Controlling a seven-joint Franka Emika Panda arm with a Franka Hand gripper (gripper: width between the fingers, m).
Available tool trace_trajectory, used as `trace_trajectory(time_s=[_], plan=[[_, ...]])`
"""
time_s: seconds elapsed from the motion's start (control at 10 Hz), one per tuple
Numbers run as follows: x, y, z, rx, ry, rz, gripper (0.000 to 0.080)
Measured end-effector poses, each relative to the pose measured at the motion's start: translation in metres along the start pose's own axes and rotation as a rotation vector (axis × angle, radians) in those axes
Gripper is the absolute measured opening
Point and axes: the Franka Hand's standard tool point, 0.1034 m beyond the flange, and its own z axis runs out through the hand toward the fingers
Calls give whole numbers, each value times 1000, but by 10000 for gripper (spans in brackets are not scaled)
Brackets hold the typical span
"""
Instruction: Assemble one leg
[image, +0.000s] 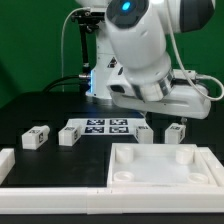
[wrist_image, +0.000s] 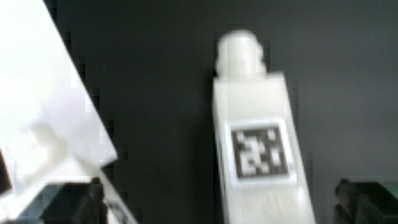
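Note:
The gripper's fingers are above the tagged leg and would miss the leg if they closed now, so the gripper needs to lower before closing on it.
In the wrist view a leg (wrist_image: 254, 110), a stubby white block with a peg at one end and a black-and-white tag (wrist_image: 262, 150) on its upper face, lies on the dark table. My gripper (wrist_image: 222, 205) is open, with one dark finger (wrist_image: 71, 205) on each side of the leg and a gap to each. In the exterior view my gripper (image: 177, 121) is low over the rightmost leg (image: 176, 131), just behind the white panel (image: 200, 172). Three more legs lie on the table in a row (image: 37, 138), (image: 68, 134), (image: 145, 131).
The marker board (image: 105, 126) lies between the legs at the back. A long white rail (image: 18, 165) lies at the exterior view's left and another along the front edge (image: 60, 190). The marker board's corner shows beside the leg in the wrist view (wrist_image: 45, 130).

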Motion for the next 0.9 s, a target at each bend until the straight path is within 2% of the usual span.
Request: trace_trajectory(time_s=[0.2,0.4,0.9], plan=[[-6,-7,6,-28,-131,2,649],[-8,-17,8,-37,-118,3,649],[6,-14,33,-37,-77,-1,649]])
